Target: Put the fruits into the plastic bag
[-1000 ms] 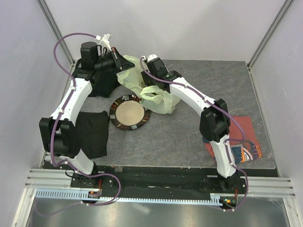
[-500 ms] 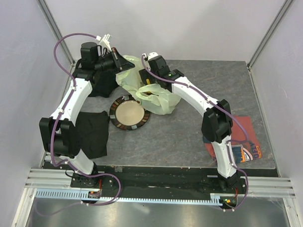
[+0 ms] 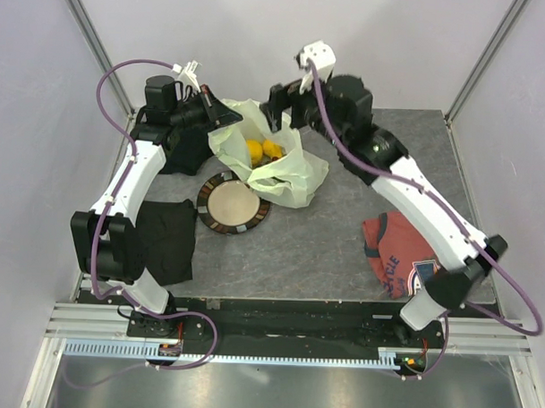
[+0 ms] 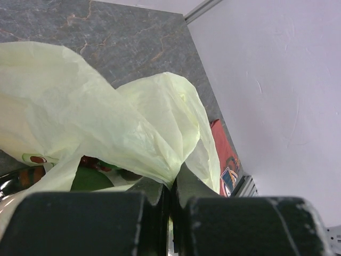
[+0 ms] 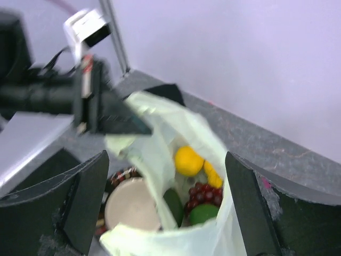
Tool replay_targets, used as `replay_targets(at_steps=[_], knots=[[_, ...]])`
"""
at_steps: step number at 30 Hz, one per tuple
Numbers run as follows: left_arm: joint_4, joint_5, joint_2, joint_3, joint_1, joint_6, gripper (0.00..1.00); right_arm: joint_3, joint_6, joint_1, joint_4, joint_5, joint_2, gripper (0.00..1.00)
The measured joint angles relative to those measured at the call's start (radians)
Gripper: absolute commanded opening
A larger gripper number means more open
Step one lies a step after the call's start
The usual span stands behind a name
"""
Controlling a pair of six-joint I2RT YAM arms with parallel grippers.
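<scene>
My right gripper should grab the plastic bag next by the bunched bit of its near edge (image 3: 304, 172) (image 5: 219, 228). The fruits inside can still settle freely.
The pale green plastic bag (image 3: 287, 169) lies at the back of the table with its mouth held open. Two lemons (image 3: 255, 150) show inside it. My left gripper (image 3: 224, 115) is shut on the bag's left rim (image 4: 160, 160) and holds it up. My right gripper (image 3: 277, 110) is open and empty, raised above the bag's mouth. The right wrist view looks down between the gripper's fingers (image 5: 85, 197) into the bag: a lemon (image 5: 188, 161), purple grapes (image 5: 205, 193), a green fruit (image 5: 202, 214) and a darker green one (image 5: 173, 205).
The dark round plate (image 3: 234, 204) with a cream centre lies just in front of the bag. Black cloths lie at the left (image 3: 168, 241) and behind the left arm (image 3: 180, 152). A red printed shirt (image 3: 401, 253) lies bunched at the right under the right arm.
My right gripper has lifted up and back out of the bag. The bag's mouth now stands wide open and shows the lemons. The red shirt looks bunched up. The left gripper has held still.
</scene>
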Motion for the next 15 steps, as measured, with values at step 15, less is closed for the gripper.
replay_targets(at_steps=[15], knots=[[0.000,0.000,0.000,0.000,-0.001,-0.010,0.02,-0.319,-0.034,0.477,-0.170,0.599,-0.014,0.96]])
